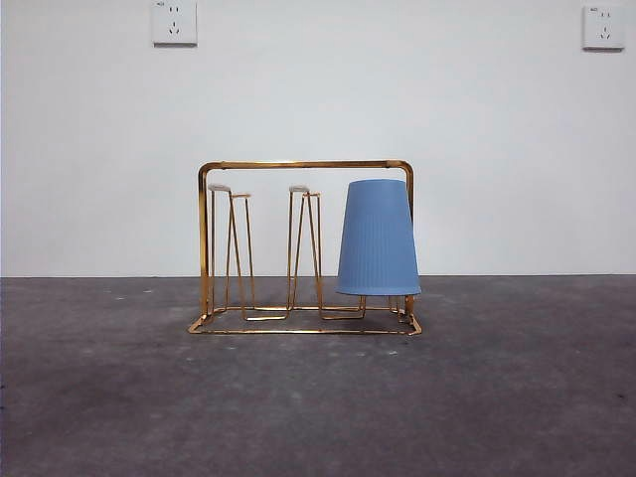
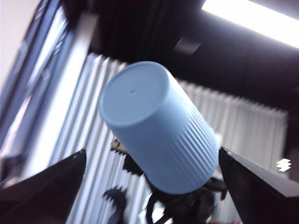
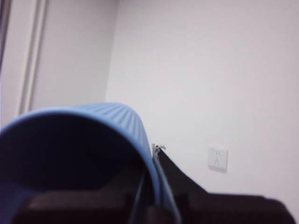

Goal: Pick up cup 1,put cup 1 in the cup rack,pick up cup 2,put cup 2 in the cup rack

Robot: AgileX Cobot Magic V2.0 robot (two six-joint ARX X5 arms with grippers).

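Observation:
Next, my left gripper grabs the pale blue cup's body by the cup's base, so its opening stays free to slip over a rack peg (image 1: 221,191).
The gold wire cup rack (image 1: 298,165) stands at the middle of the table. One blue ribbed cup (image 1: 378,238) sits upside down over its right peg; the two other pegs are bare. A second blue ribbed cup (image 3: 70,140) is held by its rim in my right gripper (image 3: 152,186), which is shut on the cup's wall. It also shows in the left wrist view (image 2: 154,126), base towards the camera, with the right gripper's toothed fingers (image 2: 122,150) below it. My left gripper (image 2: 152,150) is open and empty, its jaws wide apart. Neither gripper shows in the front view.
The dark grey table (image 1: 318,397) runs back to a white wall with two sockets (image 1: 174,22). The left wrist view looks up at a pale pleated curtain (image 2: 88,140) and a ceiling light (image 2: 252,18).

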